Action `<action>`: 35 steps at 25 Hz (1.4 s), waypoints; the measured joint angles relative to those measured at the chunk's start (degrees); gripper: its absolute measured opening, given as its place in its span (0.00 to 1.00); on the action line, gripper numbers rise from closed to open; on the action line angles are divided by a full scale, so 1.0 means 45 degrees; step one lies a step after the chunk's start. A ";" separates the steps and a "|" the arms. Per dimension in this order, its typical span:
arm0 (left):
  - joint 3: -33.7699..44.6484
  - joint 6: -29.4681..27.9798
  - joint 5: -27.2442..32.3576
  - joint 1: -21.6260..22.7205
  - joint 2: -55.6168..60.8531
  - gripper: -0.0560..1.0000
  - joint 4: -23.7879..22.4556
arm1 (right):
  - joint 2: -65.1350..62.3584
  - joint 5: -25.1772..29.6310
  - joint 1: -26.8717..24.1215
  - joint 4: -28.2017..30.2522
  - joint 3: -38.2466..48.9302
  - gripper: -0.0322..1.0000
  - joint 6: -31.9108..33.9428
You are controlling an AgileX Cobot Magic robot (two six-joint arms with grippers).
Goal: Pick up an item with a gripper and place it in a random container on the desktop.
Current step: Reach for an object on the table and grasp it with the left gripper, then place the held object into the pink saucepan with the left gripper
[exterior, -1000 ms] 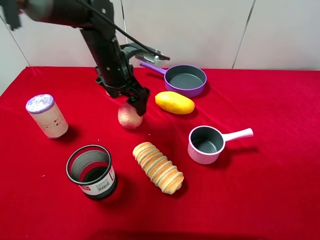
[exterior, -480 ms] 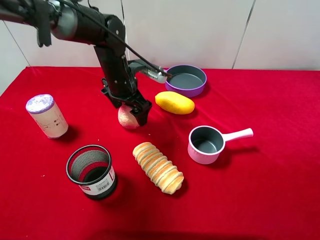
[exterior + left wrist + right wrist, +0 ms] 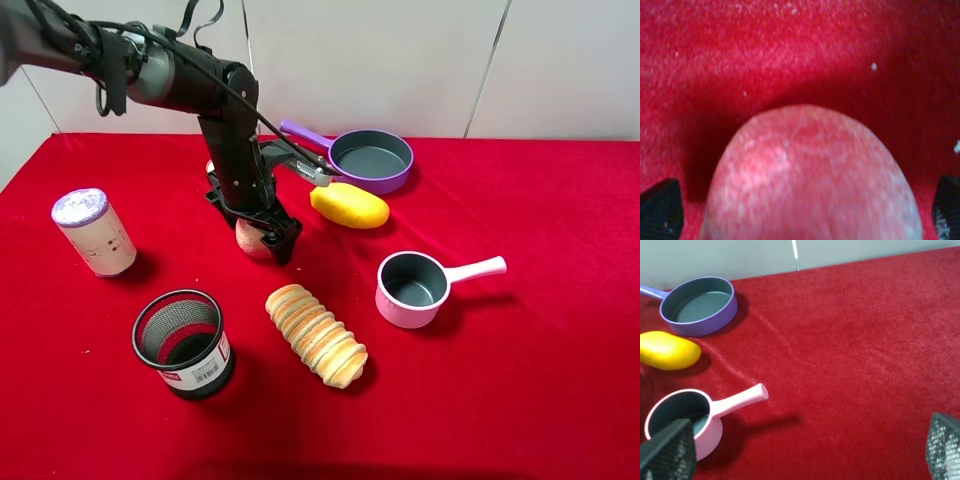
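I should close my left gripper now: its fingers reach down on both sides of the peach, close over the red cloth.
The peach-like fruit (image 3: 247, 238) lies on the red cloth desktop (image 3: 520, 390), left of centre. My left gripper (image 3: 262, 234) is lowered over it, open, with a finger on either side. In the left wrist view the fruit (image 3: 810, 175) fills the middle and the black fingertips (image 3: 660, 207) show at both lower corners, apart from it. The pale pink saucepan (image 3: 400, 312) stands upright to the right, empty, handle pointing right. It also shows in the right wrist view (image 3: 710, 437). My right gripper (image 3: 805, 452) is open and empty, above the cloth.
A purple pan (image 3: 372, 160) stands at the back, with a yellow mango (image 3: 348, 205) just in front of it. A ridged bread loaf (image 3: 315, 335) lies in front of the fruit. A black mesh cup (image 3: 183, 343) and a white can (image 3: 94, 232) stand at the left.
My left gripper has come down from just above and behind the fruit until its fingers straddle it. The fruit and the other objects have not moved.
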State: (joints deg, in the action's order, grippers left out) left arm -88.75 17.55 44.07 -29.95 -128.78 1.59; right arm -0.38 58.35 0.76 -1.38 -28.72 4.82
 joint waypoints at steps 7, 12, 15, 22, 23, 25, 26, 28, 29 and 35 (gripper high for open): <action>0.0000 0.0000 -0.0154 -0.0125 -0.0138 0.94 -0.0030 | 0.0000 0.0000 0.0000 0.0000 0.0000 0.70 0.0000; 0.0000 0.0000 -0.0157 -0.0126 -0.0138 0.74 -0.0048 | 0.0000 0.0000 0.0000 0.0000 0.0000 0.70 0.0000; 0.0000 0.0000 -0.0181 -0.0126 -0.0138 0.68 -0.0051 | 0.0000 0.0000 0.0000 0.0000 0.0000 0.70 0.0000; 0.0000 0.0014 -0.0169 -0.0126 -0.0138 0.68 -0.0051 | 0.0000 0.0000 0.0000 0.0000 0.0000 0.70 0.0000; 0.0000 0.0014 -0.0169 -0.0126 -0.0138 0.68 -0.0051 | 0.0000 0.0000 0.0000 0.0000 0.0000 0.70 0.0000; 0.0000 -0.0002 -0.0157 -0.0126 -0.0138 0.68 -0.0062 | 0.0000 0.0000 0.0000 0.0000 0.0000 0.70 0.0000; 0.0000 -0.0002 -0.0157 -0.0126 -0.0138 0.68 -0.0062 | 0.0000 0.0000 0.0000 0.0000 0.0000 0.70 0.0000; -0.0064 -0.0002 -0.0070 -0.0126 -0.0138 0.68 -0.0062 | 0.0000 0.0000 0.0000 0.0000 0.0000 0.70 0.0000; -0.0134 -0.0002 0.0039 -0.0126 -0.0138 0.68 -0.0062 | 0.0000 0.0000 0.0000 0.0000 0.0000 0.70 0.0000; -0.0934 -0.0002 0.0908 -0.0126 -0.0123 0.68 -0.0084 | 0.0000 0.0000 0.0000 0.0000 0.0000 0.70 0.0000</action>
State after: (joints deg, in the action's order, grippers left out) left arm -92.95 17.54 48.16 -30.52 -129.34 1.21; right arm -0.38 58.35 0.76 -1.38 -28.72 4.82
